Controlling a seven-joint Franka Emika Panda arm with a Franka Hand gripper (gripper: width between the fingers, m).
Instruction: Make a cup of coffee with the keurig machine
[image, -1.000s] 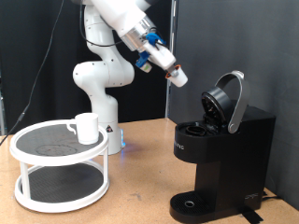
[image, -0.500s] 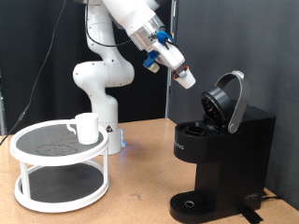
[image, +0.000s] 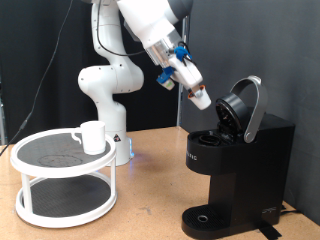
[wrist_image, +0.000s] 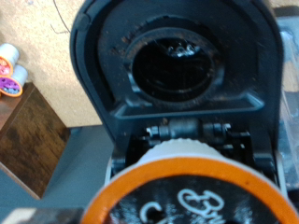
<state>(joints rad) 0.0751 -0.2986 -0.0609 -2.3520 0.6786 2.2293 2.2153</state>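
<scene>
The coffee pod (image: 203, 100) is hanging above the open pod chamber in the exterior view, so I will lower it into the chamber before my gripper lets go.
The black keurig machine (image: 238, 170) stands at the exterior view's right with its rounded lid (image: 243, 108) hinged open. My gripper (image: 201, 97) hangs just left of the lid, above the open pod chamber (image: 212, 136), shut on a small white coffee pod (image: 203, 100). In the wrist view the pod's orange-rimmed dark top (wrist_image: 192, 198) fills the foreground, with the machine's open lid (wrist_image: 176, 65) and its round holder right behind. The white cup (image: 92, 136) stands on the top tier of a white round stand (image: 62, 160) at the exterior view's left, far from the gripper.
The robot's white base (image: 105, 95) stands behind the stand. The machine's round drip tray (image: 205, 218) is bare. In the wrist view, spare pods (wrist_image: 9, 75) lie on a brown surface beside the machine. A dark curtain hangs behind.
My gripper has carried the pod a little rightwards and downwards, closer to the open lid. The cup and the machine have not moved.
</scene>
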